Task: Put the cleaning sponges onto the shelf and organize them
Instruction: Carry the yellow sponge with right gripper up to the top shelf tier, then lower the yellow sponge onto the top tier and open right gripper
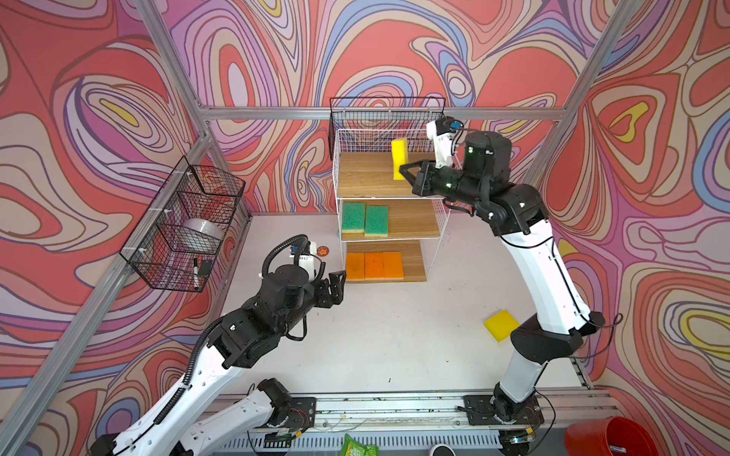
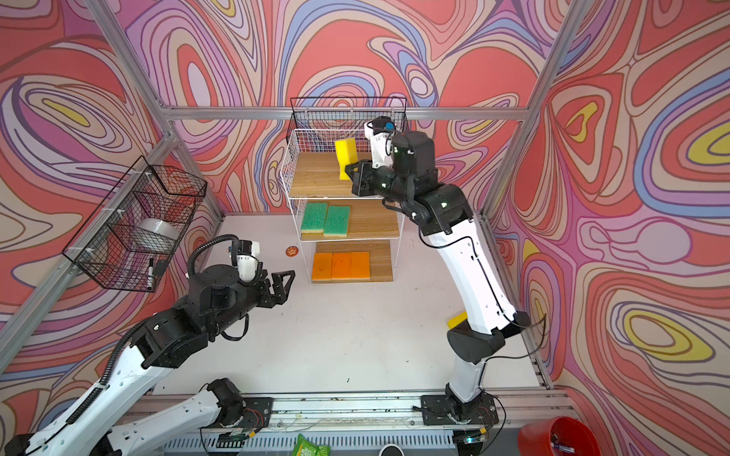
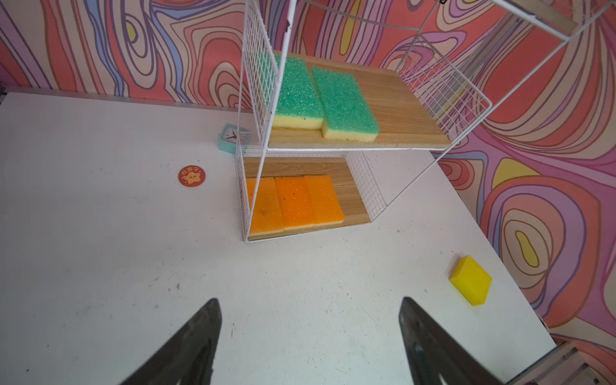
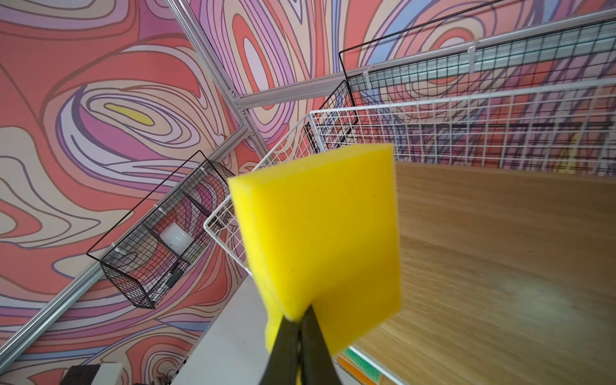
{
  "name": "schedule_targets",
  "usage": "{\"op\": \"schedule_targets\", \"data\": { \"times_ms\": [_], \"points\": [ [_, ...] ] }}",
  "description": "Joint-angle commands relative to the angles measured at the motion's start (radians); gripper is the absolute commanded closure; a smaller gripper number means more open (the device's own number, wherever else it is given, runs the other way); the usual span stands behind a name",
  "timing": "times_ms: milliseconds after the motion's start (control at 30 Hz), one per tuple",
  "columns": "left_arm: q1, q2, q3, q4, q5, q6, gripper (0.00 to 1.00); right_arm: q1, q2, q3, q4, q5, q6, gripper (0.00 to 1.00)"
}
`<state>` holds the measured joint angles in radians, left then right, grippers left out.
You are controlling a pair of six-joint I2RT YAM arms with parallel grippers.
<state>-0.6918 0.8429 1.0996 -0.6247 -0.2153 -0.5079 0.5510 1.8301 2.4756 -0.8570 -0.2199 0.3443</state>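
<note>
My right gripper holds the yellow sponge (image 1: 399, 156) upright, short of the top board's wire side (image 1: 337, 173). It needs to keep holding the sponge and should first lower it about 4 cm and move about 3 cm outward, then let go.
The shelf (image 1: 363, 177) is a white wire rack with three wooden boards, standing at the back of the table. My right gripper (image 1: 405, 170) is shut on the lower edge of a bright yellow sponge (image 1: 399, 158), holding it upright over the top board (image 4: 500, 250). In the right wrist view the pinched sponge (image 4: 316, 233) fills the middle. Two green sponges (image 1: 363, 219) lie side by side on the middle board and three orange sponges (image 1: 374, 265) on the bottom board. A second yellow sponge (image 1: 501, 324) lies on the table by the right arm. My left gripper (image 1: 337, 286) hovers open and empty left of the bottom board.
Black wire baskets (image 1: 185, 229) on the left wall hold a tape roll and a marker. Another black basket (image 1: 387, 114) hangs behind the shelf. A round orange disc (image 3: 191, 176) and a small teal clock (image 3: 232, 138) sit left of the shelf. A red bucket (image 1: 604, 438) stands front right.
</note>
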Motion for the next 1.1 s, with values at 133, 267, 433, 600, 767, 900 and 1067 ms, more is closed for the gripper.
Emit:
{"op": "schedule_targets", "data": {
  "times_ms": [133,267,433,600,767,900,1067],
  "points": [
    [0.059,0.009,-0.013,0.015,0.076,0.003,0.15,0.025,0.055,0.011,0.021,0.034,-0.015,0.95],
    [0.076,0.017,-0.033,0.029,0.099,-0.004,0.15,0.026,0.072,-0.019,0.058,0.031,-0.002,0.9],
    [0.086,0.024,-0.043,0.034,0.116,-0.009,0.16,0.026,0.102,-0.032,0.109,0.0,0.02,0.83],
    [0.089,0.012,-0.055,0.033,0.117,-0.013,0.16,0.028,0.119,-0.037,0.133,-0.016,0.021,0.57],
    [0.092,0.012,-0.064,0.032,0.122,-0.015,0.16,0.029,0.108,-0.053,0.161,-0.026,0.014,0.43],
    [0.095,0.015,-0.061,0.033,0.126,-0.012,0.16,0.03,0.094,-0.059,0.168,-0.03,0.007,0.41],
    [0.097,0.018,-0.06,0.033,0.131,-0.012,0.16,0.03,0.073,-0.081,0.163,-0.02,-0.008,0.35]
  ]
}}
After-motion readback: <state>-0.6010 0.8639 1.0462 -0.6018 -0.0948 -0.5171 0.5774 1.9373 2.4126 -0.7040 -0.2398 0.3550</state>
